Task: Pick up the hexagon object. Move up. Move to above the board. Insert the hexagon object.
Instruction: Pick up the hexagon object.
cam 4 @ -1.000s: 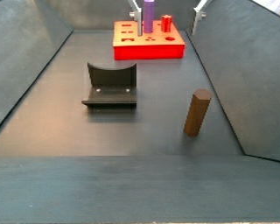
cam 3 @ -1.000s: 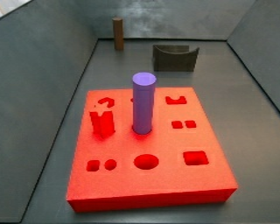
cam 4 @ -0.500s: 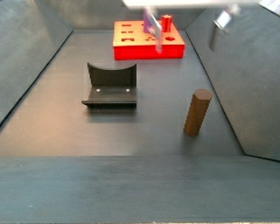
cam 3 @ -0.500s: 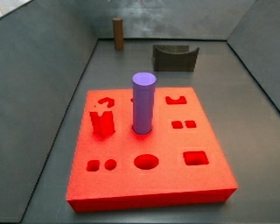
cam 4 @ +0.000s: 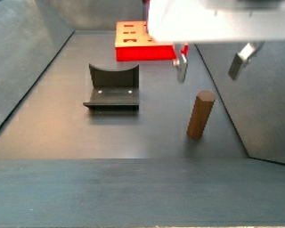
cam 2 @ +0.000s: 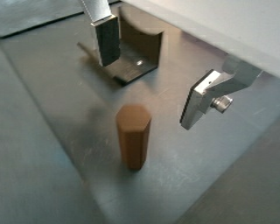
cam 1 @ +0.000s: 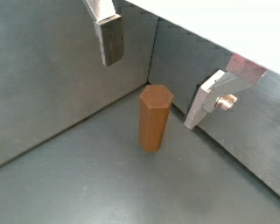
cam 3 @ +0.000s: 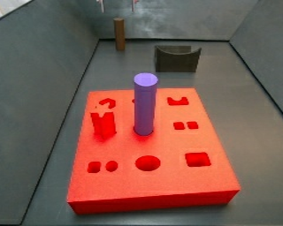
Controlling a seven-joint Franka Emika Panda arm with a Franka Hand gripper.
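The hexagon object needs to go into the board (cam 3: 168, 181). My gripper needs to grab the hexagon object by its upper end (cam 3: 119, 24) next.
The hexagon object (cam 1: 154, 121) is a slim brown peg standing upright on the grey floor close to a wall corner; it also shows in the other wrist view as the hexagon object (cam 2: 133, 138). My gripper (cam 1: 150, 94) hangs open above it, one finger on each side and neither touching. In a side view the gripper (cam 4: 210, 71) hovers just over the peg (cam 4: 199, 114). The red board (cam 3: 168, 181) lies at the other end of the bin from the peg (cam 3: 119, 31), and only the gripper's fingertips (cam 3: 103, 6) show over the peg there.
A purple cylinder (cam 3: 144, 104) stands in the board, with a red piece (cam 3: 103, 124) beside it. The dark fixture (cam 4: 113, 86) sits mid-floor, also seen as the fixture (cam 2: 136, 48). Sloping grey walls close in on the floor, one right by the peg.
The gripper has travelled a short way to just above the hexagon object. The peg, the board and the fixture have not moved.
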